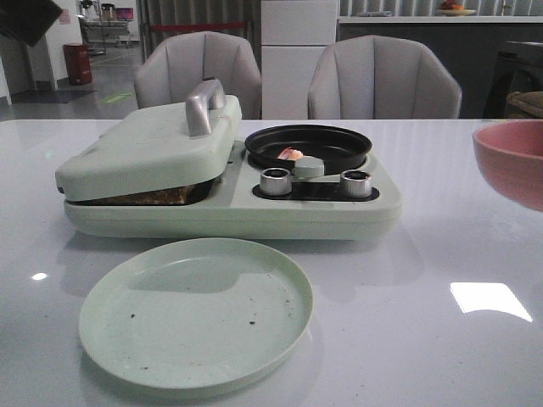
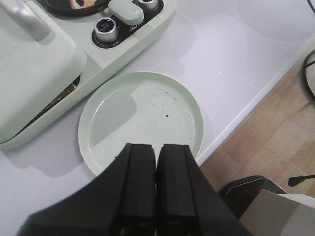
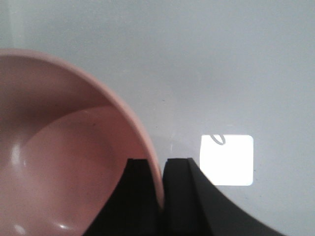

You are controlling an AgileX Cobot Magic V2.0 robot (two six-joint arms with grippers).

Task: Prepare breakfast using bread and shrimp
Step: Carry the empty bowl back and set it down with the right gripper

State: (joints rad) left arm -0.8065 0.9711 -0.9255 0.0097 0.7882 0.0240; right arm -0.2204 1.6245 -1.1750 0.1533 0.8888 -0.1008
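My right gripper needs to keep holding the bowl for now and should lower it about 7 cm before letting go. The pink bowl's base (image 1: pixel 524 205) is high above the tabletop, so the bowl would drop if I opened now.
The bread (image 1: pixel 157 197) shows only as a brown edge under the closed pale green lid (image 1: pixel 153 144) of the breakfast maker; the left wrist view shows the same edge (image 2: pixel 64 93). The shrimp (image 1: pixel 291 154) lies in the black round pan (image 1: pixel 310 142) and is partly cut off in the left wrist view (image 2: pixel 78 3). My left gripper (image 2: pixel 156 147) is shut and empty, above the near rim of the green plate (image 2: pixel 142 113). My right gripper (image 3: pixel 157 163) is shut on the rim of the pink bowl (image 3: pixel 59 147). Only part of my left gripper shows in the front view, at the top left.
The empty green plate (image 1: pixel 195 314) sits in front of the maker. Two silver knobs (image 1: pixel 276 181) (image 1: pixel 356 182) face front. The pink bowl (image 1: pixel 513 161) is at the far right. Two grey chairs (image 1: pixel 199 72) stand behind. The table edge (image 2: pixel 246 110) is close to the plate.
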